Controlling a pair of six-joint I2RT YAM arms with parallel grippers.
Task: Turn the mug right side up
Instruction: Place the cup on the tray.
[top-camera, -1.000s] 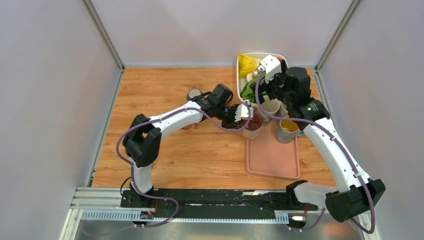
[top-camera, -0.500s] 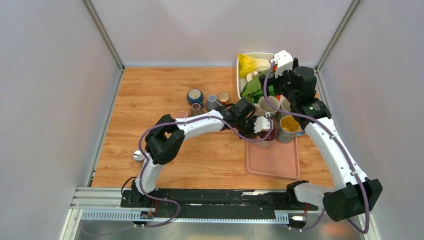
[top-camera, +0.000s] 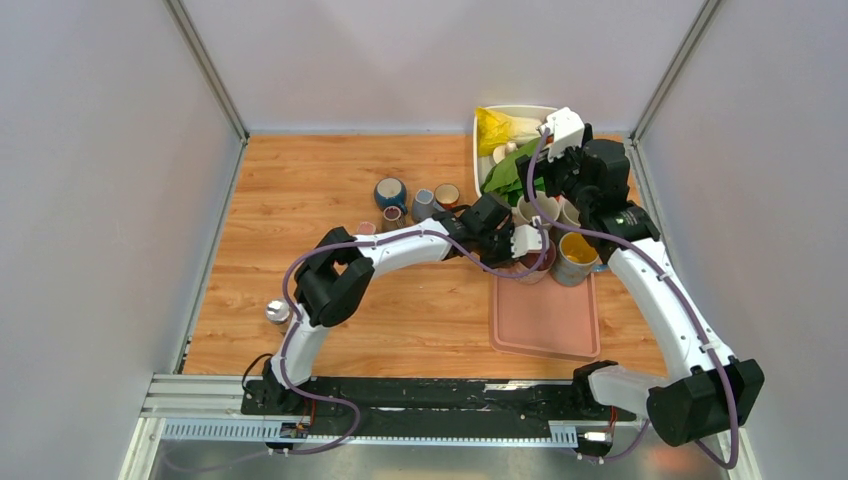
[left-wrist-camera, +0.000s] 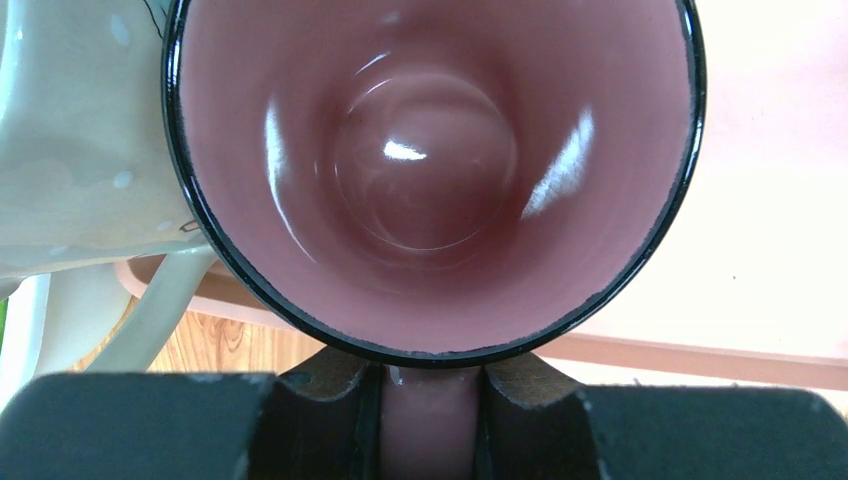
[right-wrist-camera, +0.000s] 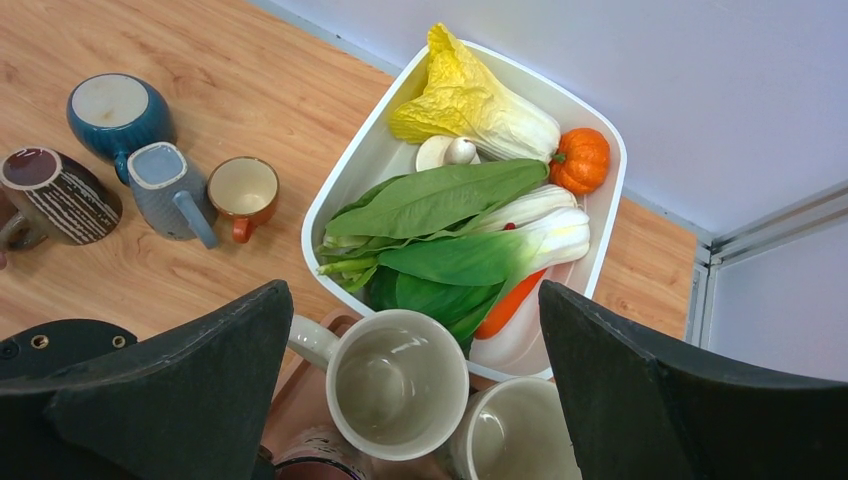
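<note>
The mug's base (top-camera: 534, 280) is on the pink tray (top-camera: 545, 320), inside the tray's raised edge, and the mug would stay upright, so the left gripper should open now.
The mug (left-wrist-camera: 430, 170) is pink with a pale pattern outside, with a black rim and a glossy pink inside. It fills the left wrist view, mouth towards the camera. My left gripper (left-wrist-camera: 432, 420) is shut on its handle, one finger (left-wrist-camera: 325, 405) on each side. In the top view the mug (top-camera: 533, 265) sits mouth up over the far left corner of the pink tray (top-camera: 545, 320). Whether it rests on the tray is hidden. My right gripper (right-wrist-camera: 412, 300) hangs open above a cream mug (right-wrist-camera: 395, 385), holding nothing.
A second cream mug (right-wrist-camera: 510, 430) and a yellow-lined mug (top-camera: 577, 255) crowd the tray's far end. A white bin (right-wrist-camera: 350, 170) of vegetables stands behind. On the wood to the left are a blue mug (right-wrist-camera: 110, 110), a grey one (right-wrist-camera: 165, 185) and an orange one (right-wrist-camera: 243, 188).
My left arm has carried the mug to the right, onto the tray's far left corner. The right gripper has shifted back and to the right, still open.
</note>
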